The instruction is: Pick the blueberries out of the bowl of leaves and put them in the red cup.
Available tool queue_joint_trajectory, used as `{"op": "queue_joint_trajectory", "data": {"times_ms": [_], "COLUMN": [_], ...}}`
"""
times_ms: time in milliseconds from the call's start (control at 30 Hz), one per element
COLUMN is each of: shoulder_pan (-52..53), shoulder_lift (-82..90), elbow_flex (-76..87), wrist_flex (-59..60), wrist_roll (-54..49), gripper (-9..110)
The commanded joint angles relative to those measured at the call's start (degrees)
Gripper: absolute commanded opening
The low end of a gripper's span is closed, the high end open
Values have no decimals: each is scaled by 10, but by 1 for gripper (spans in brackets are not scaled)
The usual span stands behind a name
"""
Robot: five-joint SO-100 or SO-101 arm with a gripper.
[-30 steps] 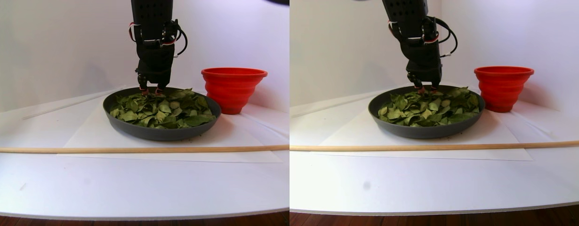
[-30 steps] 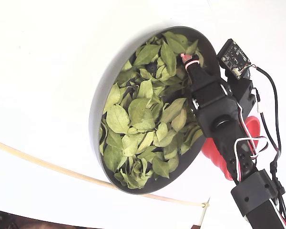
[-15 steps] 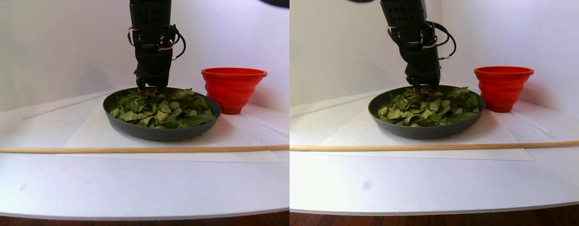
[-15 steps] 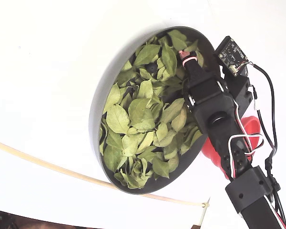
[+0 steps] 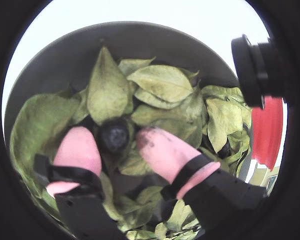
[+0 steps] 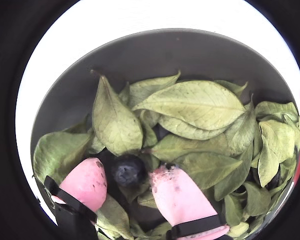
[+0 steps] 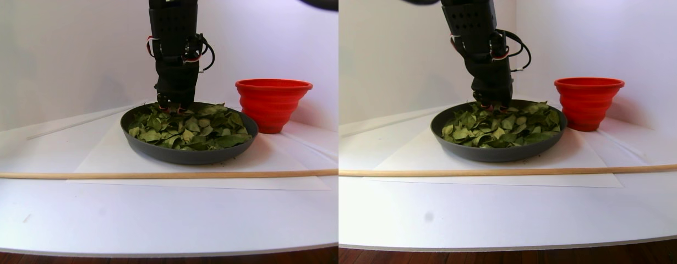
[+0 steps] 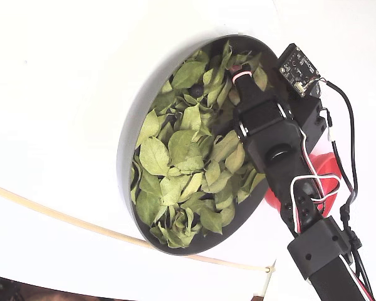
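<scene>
The blueberry has leaves crowded above and below it. My gripper should grab it next across its open sides, at its widest part.
In both wrist views a dark blueberry lies among the light green leaves near the far wall of the dark grey bowl. My gripper is open. Its pink fingertips stand on either side of the berry, close to it. In the stereo pair view the gripper reaches down at the back of the bowl, and the red cup stands to the right. The fixed view shows the gripper at the bowl's upper rim, with the red cup partly behind the arm.
A long wooden stick lies across the table in front of the bowl. The bowl rests on a white paper sheet. White walls close in behind the bowl and cup. A small camera board juts out from the wrist.
The arm has shifted along the bowl's far edge, leftward in the stereo pair view and upward in the fixed view. Leaves near the fingers have been pushed around.
</scene>
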Motion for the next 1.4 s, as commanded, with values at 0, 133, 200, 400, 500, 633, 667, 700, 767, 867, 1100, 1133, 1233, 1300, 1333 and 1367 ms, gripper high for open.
{"op": "queue_joint_trajectory", "data": {"times_ms": [0,133,200,400,500,633,667,700,767,867,1100,1133,1233,1300,1333,1367], "shoulder_pan": [4,7,8,11,11,12,13,13,15,17,19,19,21,23,24,24], "shoulder_lift": [11,4,2,-5,-8,-11,-11,-11,-11,-4,24,25,33,41,45,48], "elbow_flex": [-33,-30,-29,-27,-27,-24,-22,-21,-20,-19,-9,-7,-5,-1,1,4], "wrist_flex": [-10,-15,-16,-17,-18,-19,-20,-21,-22,-22,-21,-22,-22,-22,-21,-21], "wrist_roll": [-3,-7,-10,-18,-20,-24,-25,-25,-25,-24,-29,-31,-34,-34,-35,-35], "gripper": [16,16,15,12,11,10,10,10,10,10,9,9,9,9,9,9]}}
